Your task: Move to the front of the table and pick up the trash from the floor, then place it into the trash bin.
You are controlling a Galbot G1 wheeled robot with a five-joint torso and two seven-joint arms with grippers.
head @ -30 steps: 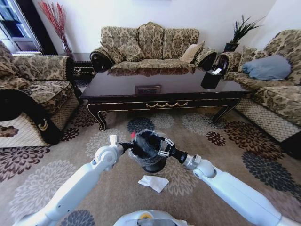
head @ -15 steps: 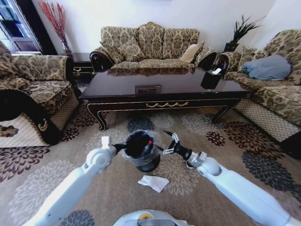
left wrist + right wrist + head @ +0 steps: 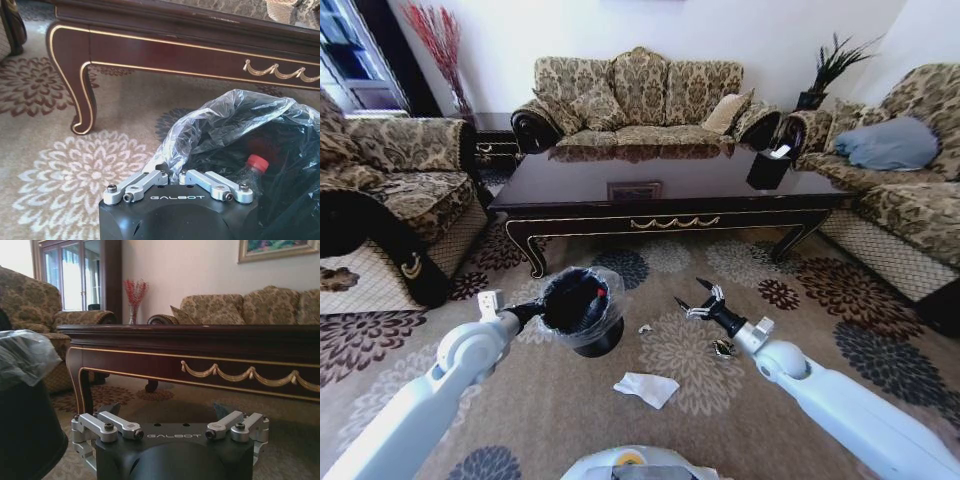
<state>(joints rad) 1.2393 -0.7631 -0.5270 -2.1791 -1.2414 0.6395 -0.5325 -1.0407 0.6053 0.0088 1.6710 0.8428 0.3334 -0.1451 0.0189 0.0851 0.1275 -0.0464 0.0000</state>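
Note:
Next, my right gripper grabs the dark shiny wrapper by its edge (image 3: 724,349), to get it off the floor and into the trash bin (image 3: 582,306).
My left gripper (image 3: 536,309) is shut on the left rim of the trash bin (image 3: 582,306), a small black bin with a clear bag liner. The left wrist view shows the left gripper (image 3: 171,171) pinching the bag-covered rim of the bin (image 3: 285,200). A clear bottle with a red cap (image 3: 257,163) lies inside; the cap (image 3: 597,291) shows in the head view. My right gripper (image 3: 698,298) is open to the bin's right, above the floor (image 3: 570,410). On the carpet lie a crumpled white paper (image 3: 646,388), a dark shiny wrapper (image 3: 724,348) and a tiny white scrap (image 3: 644,328). The table (image 3: 670,222) stands just beyond.
Sofas (image 3: 640,95) surround the table on three sides, with an armchair (image 3: 390,190) at the left and a couch (image 3: 900,190) at the right. A black tissue box (image 3: 767,166) sits on the table's right end. In the right wrist view the bin (image 3: 25,435) is close beside the open gripper (image 3: 165,410).
The bottle has dropped from my right gripper into the bin. My right gripper has pulled away to the right, open. My left arm has swung the bin to the left.

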